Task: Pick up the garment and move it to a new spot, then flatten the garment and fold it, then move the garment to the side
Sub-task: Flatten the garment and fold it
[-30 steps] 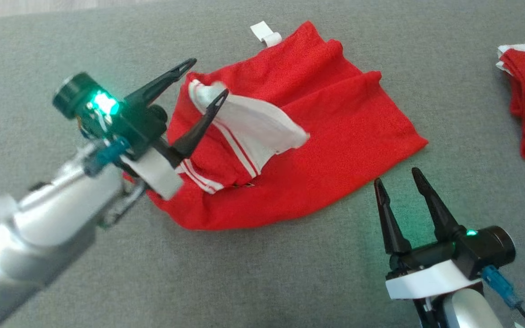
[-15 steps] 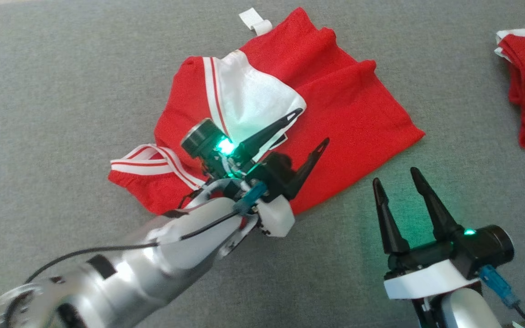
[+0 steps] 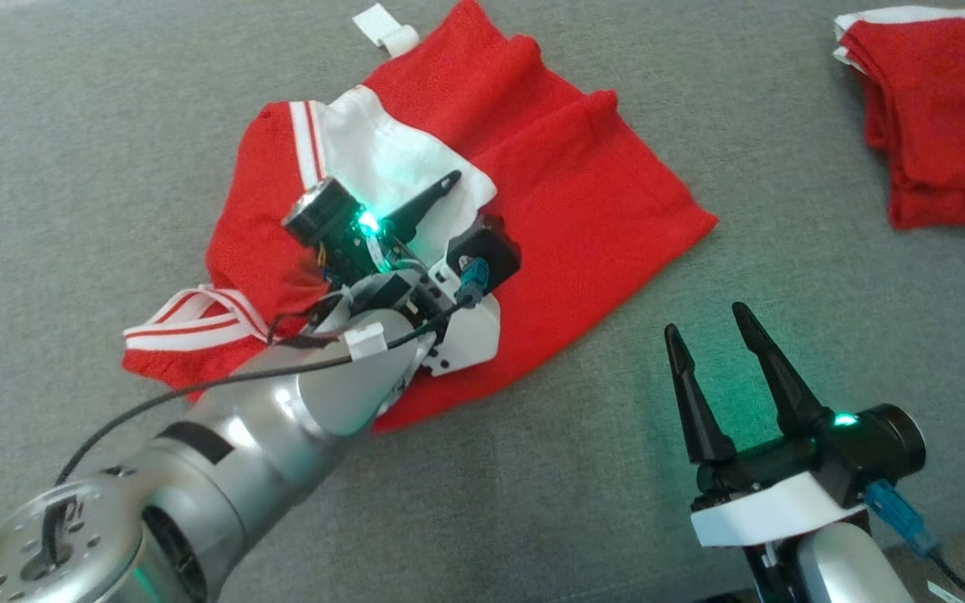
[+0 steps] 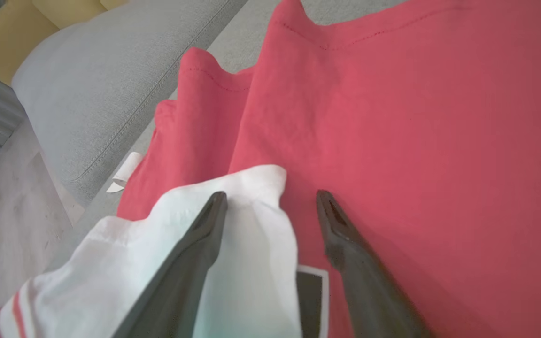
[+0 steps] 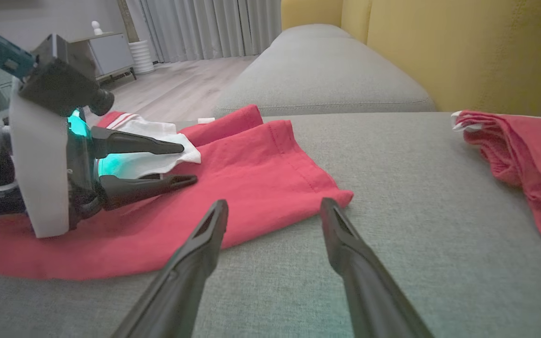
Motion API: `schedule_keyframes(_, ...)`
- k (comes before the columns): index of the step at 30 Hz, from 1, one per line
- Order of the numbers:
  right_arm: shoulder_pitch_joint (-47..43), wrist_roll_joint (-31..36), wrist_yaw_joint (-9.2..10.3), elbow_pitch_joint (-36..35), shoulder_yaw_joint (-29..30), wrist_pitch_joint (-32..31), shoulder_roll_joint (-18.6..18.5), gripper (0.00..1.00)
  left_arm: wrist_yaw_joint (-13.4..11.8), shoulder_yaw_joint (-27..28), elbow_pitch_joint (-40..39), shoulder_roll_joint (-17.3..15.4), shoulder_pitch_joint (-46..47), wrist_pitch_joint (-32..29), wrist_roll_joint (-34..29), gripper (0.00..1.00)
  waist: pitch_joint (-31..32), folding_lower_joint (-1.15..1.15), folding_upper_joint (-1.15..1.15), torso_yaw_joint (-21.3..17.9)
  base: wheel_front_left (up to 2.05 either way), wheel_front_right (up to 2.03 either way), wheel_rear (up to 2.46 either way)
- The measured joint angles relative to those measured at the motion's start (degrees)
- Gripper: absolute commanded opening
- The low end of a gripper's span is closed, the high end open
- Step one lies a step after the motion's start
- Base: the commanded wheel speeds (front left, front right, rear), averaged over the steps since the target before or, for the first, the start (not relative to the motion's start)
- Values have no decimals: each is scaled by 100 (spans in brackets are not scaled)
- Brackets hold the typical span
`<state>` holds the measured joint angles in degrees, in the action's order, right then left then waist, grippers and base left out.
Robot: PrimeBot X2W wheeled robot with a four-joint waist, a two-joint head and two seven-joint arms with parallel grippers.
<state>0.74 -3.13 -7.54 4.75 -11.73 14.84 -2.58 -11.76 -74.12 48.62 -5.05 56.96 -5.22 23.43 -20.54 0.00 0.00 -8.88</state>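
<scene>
The robot's right gripper should next grab the red shirt [image 3: 575,201] by the corner of its hem [image 3: 705,221], to flatten and fold it.
The garment [image 3: 600,184] is a red shirt lying crumpled on the grey sofa seat, with a white sleeve [image 3: 365,142] turned over its middle and a red-and-white striped cuff [image 3: 189,322] sticking out at the left. My left gripper [image 3: 464,205] hangs open low over the shirt. In the left wrist view, the left gripper [image 4: 270,195] has one finger over the white sleeve [image 4: 251,244] and the other over red cloth [image 4: 416,117]. My right gripper [image 3: 704,320] stands open above bare seat just off the shirt's near right corner [image 5: 336,195], holding nothing.
A second red garment [image 3: 935,109] lies folded at the far right of the seat [image 3: 784,251]. A small white tag [image 3: 382,25] rests beside the shirt's far edge. Yellow back cushions [image 5: 463,47] rise behind, and wooden floor [image 4: 12,225] lies past the seat's edge.
My left arm has swung from the shirt's left side over its middle. The white sleeve, bunched at the fingers before, now lies spread out. The head camera has shifted too.
</scene>
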Motion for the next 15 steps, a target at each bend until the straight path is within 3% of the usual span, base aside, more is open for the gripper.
schedule_keyframes(4, 0, 0, 0, 0, 2, 0, 0, 100, -2, 0, 208, 35, 152, 119, -131, 100, -32, 0, 0, -76, 0, 0, 0)
schedule_keyframes(6, 0, 0, 0, 1, 8, 0, 0, 100, -37, 0, 305, 45, 173, 153, -190, 83, -24, 0, 0, -76, 0, 0, 0)
schedule_keyframes(7, -1, 0, 0, 1, 10, 0, 0, 100, -42, -1, 338, 52, 172, 162, -215, 69, -16, 0, 0, -70, 0, 0, 0)
schedule_keyframes(8, -3, 0, 0, 1, 11, 0, 0, 100, -43, -1, 368, 67, 172, 181, -247, 45, -6, 0, 0, -61, 0, 0, 0)
schedule_keyframes(9, -3, 1, 0, 3, 10, 0, 0, 100, -43, -1, 401, 80, 172, 185, -280, 38, 7, 0, 0, -50, 0, 0, 0)
schedule_keyframes(15, -8, 1, 0, 44, -35, 0, 0, 100, -36, -2, 461, 110, 170, 279, -343, 21, 109, 0, 0, 19, 0, 0, 0)
